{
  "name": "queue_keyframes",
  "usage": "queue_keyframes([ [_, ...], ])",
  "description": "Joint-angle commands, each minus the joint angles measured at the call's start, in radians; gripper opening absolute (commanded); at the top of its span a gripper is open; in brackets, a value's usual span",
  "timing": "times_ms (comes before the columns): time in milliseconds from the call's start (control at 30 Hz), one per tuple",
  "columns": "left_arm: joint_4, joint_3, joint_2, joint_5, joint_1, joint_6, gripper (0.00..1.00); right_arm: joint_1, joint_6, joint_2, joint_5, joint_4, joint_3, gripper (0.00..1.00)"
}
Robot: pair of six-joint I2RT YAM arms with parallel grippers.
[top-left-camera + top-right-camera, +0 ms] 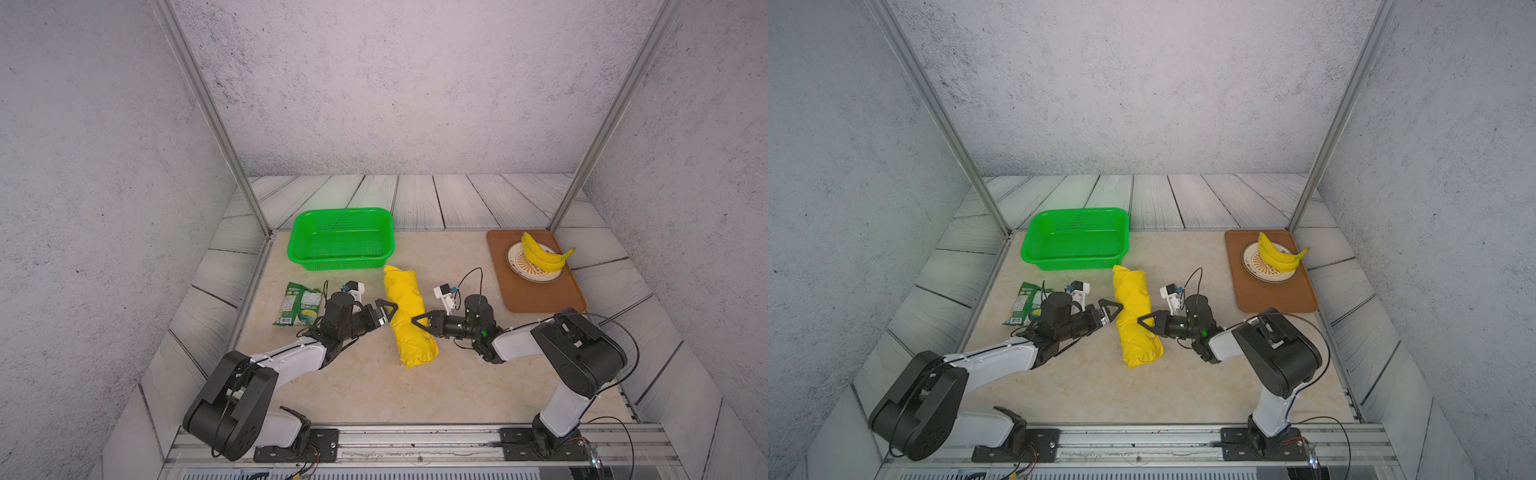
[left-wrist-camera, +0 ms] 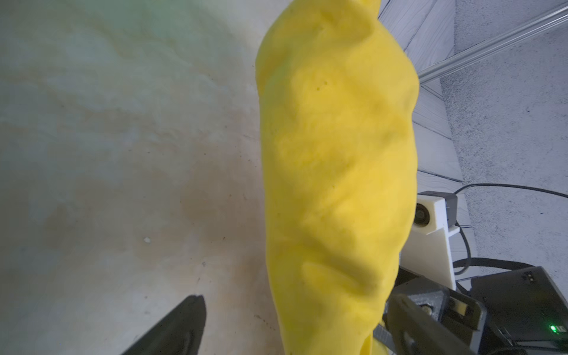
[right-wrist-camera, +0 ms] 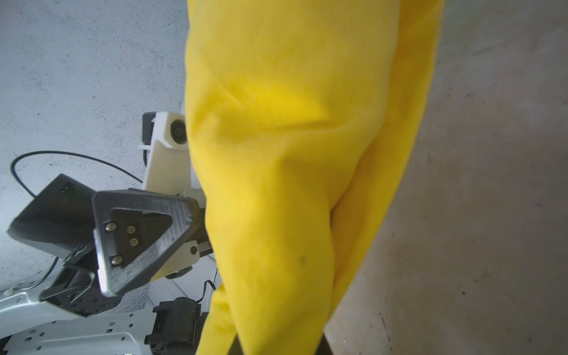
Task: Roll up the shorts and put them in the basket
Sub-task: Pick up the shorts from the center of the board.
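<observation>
The left gripper grabs across the middle of the shorts (image 1: 409, 316) roll next, so they stay rolled up going into the green basket.
The shorts (image 1: 409, 316) (image 1: 1136, 316) are held up above the middle of the beige mat, rolled into a long bright yellow bundle that runs from near to far. My left gripper (image 1: 384, 313) (image 1: 1111, 311) stands open around the roll's left side. In the left wrist view both of its dark fingers (image 2: 172, 332) show, one on each side of the roll (image 2: 335, 169). My right gripper (image 1: 417, 321) (image 1: 1144, 321) meets the roll from the right and is shut on a fold of the yellow fabric (image 3: 292, 153). That fold runs down between its jaws.
A green mesh basket (image 1: 340, 259) stands just behind the roll. A green snack bag (image 1: 299, 307) lies left of my left wrist. At the back right, a brown tray (image 1: 540, 295) holds a plate (image 1: 519, 266) with bananas (image 1: 542, 251). Metal posts (image 1: 579, 178) rise at the mat's back corners.
</observation>
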Motion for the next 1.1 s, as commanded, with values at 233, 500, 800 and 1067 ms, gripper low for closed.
queue_keyframes([
  [233, 0.256, 0.063, 0.122, 0.132, -0.049, -0.073, 0.81, 0.011, 0.018, -0.052, -0.133, 0.066, 0.040, 0.07],
  [500, 0.306, 0.121, 0.195, 0.158, -0.049, -0.133, 0.00, 0.011, -0.029, -0.078, -0.144, -0.063, 0.065, 0.14],
  [800, 0.078, 0.291, 0.119, 0.070, 0.054, -0.093, 0.00, 0.003, -0.273, -0.310, 0.020, -0.606, 0.115, 0.53],
  [1067, -0.029, 0.541, 0.156, -0.008, 0.203, -0.099, 0.00, -0.003, -0.348, -0.532, 0.145, -0.843, 0.095, 0.55],
])
